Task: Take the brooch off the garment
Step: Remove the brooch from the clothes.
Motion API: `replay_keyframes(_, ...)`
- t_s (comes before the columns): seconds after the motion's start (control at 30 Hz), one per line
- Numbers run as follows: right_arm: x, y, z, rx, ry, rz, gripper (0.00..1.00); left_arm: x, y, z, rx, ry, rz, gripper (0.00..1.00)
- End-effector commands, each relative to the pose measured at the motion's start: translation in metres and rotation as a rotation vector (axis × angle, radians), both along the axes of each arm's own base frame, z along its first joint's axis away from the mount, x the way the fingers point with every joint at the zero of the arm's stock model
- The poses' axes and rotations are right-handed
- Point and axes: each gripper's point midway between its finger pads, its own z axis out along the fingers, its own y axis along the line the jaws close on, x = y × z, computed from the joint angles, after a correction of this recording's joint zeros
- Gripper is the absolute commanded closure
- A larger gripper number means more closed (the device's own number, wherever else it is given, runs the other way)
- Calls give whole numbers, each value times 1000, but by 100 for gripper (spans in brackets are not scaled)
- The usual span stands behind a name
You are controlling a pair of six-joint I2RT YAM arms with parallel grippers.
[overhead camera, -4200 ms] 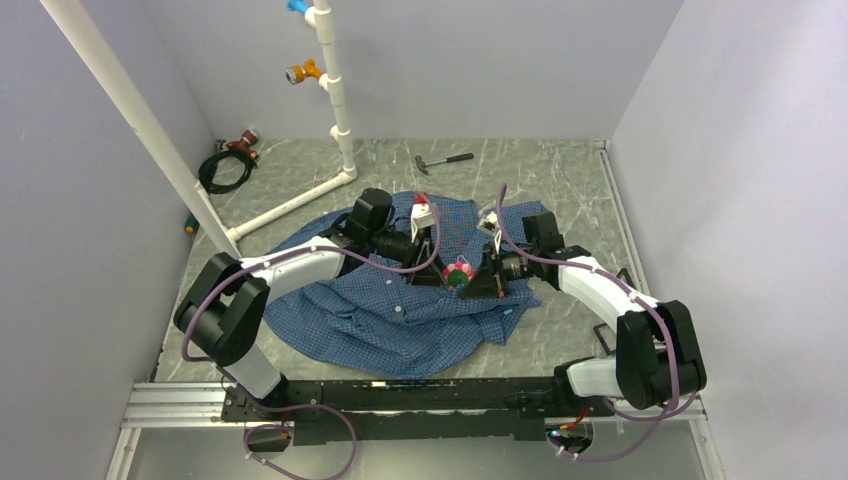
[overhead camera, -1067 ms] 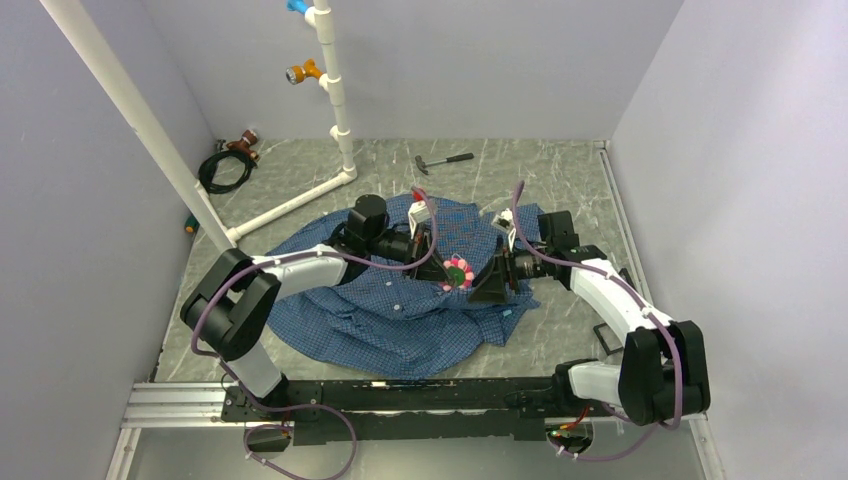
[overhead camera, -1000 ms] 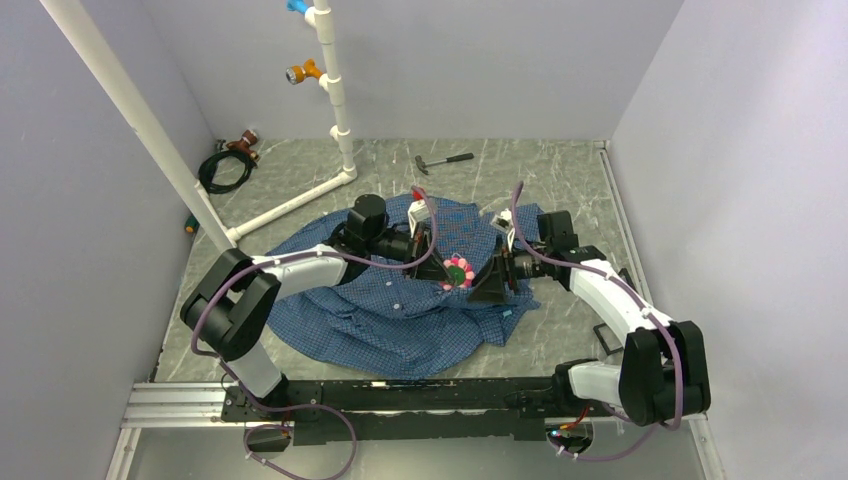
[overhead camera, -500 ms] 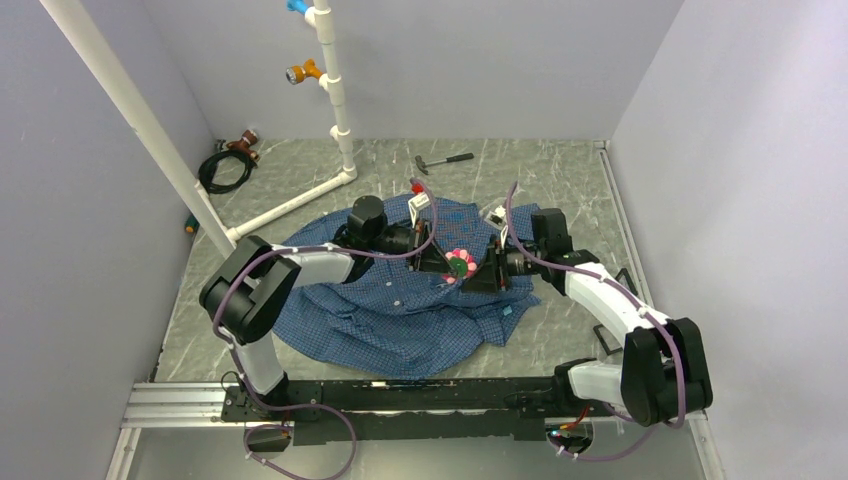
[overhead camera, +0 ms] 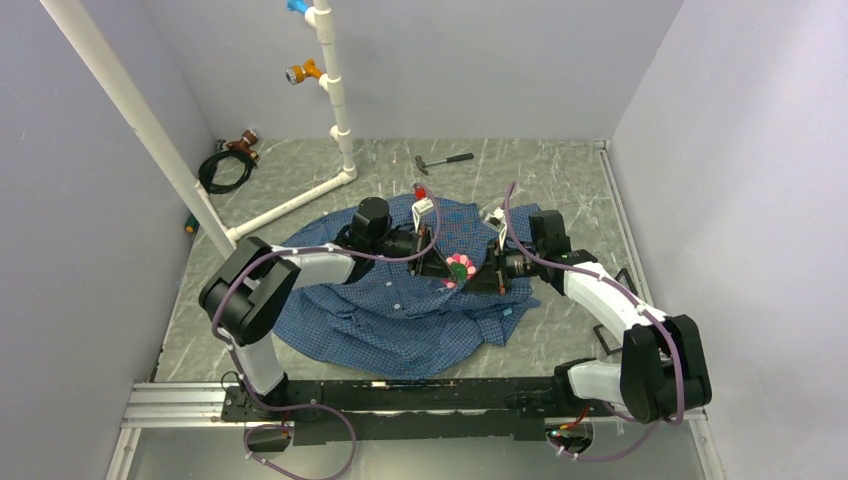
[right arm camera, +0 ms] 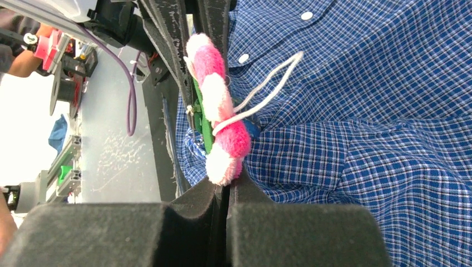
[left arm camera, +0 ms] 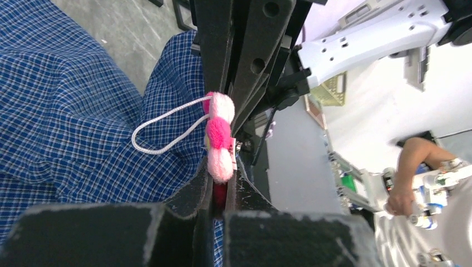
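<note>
My right gripper, shut short of the brooch's rim, reopens next, then lifts toward the brooch's green centre before closing on the brooch's pink rim.
The garment, a blue checked shirt, lies spread on the table. The brooch is a small pink and white fluffy flower with a green centre, held just above the shirt's middle. My left gripper comes in from the left and is shut on it. In the left wrist view the brooch is edge-on, its lower rim between the left gripper jaws. My right gripper meets it from the right. In the right wrist view the right gripper is shut, with the brooch rim wedged at its tips. A white cord loop hangs from it over the garment.
A white pipe frame stands at the back left, with a coiled black cable beside it. A small hammer lies at the back. The shirt's light-blue tag shows at its right hem.
My right gripper was already shut at the brooch and has barely moved. The left arm's elbow has swung inward; its gripper stays shut on the brooch.
</note>
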Motion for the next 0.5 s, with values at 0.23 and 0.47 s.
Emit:
replay_keyframes(0.23, 14, 2, 19, 55, -46, -6, 100, -28, -2, 7, 50, -213, -71, 94)
replay_keyframes(0.47, 12, 5, 25, 80, -24, 3, 100, -28, -11, 10, 62, -203, -66, 90)
